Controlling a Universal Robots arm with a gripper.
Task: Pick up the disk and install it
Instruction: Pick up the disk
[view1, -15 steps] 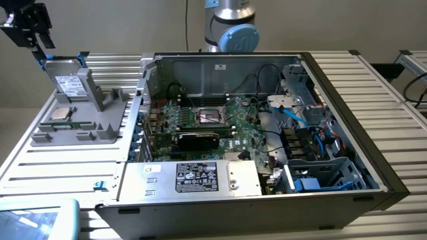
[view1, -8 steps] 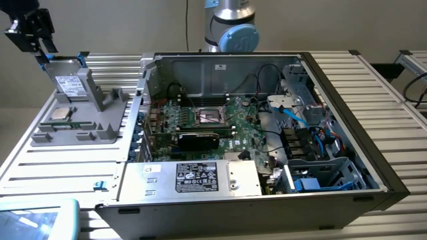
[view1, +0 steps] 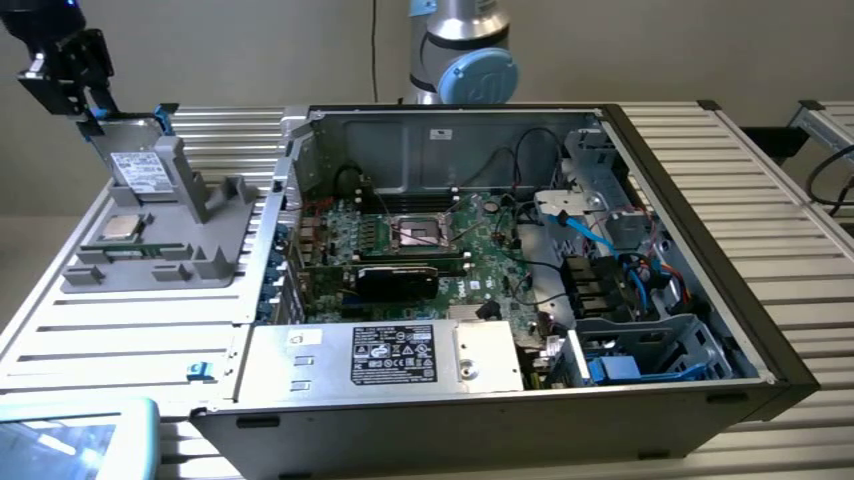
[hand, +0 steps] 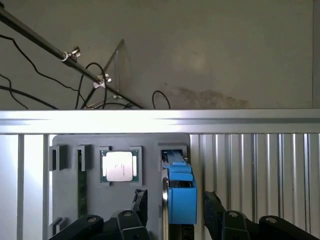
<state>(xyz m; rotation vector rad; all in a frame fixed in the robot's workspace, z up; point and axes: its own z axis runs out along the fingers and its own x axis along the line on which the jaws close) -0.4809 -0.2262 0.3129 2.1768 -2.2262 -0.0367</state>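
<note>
My gripper's fingers barely reach the disk's upper edge (view1: 131, 121), high above its white label (view1: 142, 172). My gripper needs to come down before it closes on the disk.
The disk (view1: 140, 172) stands on edge in a slot of the grey holder (view1: 200, 250) at the exterior view's left, its white label facing out and a blue tab at its top corner. My gripper (view1: 91, 115) hangs just above its upper edge. In the wrist view the disk's blue carrier (hand: 181, 197) sits between my two black fingers (hand: 141, 201), with a gap on each side. The gripper (hand: 174, 201) is open and straddles the disk's edge without pressing on it.
A small square silver chip (view1: 118, 226) and a green memory stick (hand: 82, 190) lie in the same holder. The open computer case (view1: 747, 330) takes up the middle and right, with a silver labelled box (view1: 387, 355) and a blue-trimmed drive bay (view1: 641, 360).
</note>
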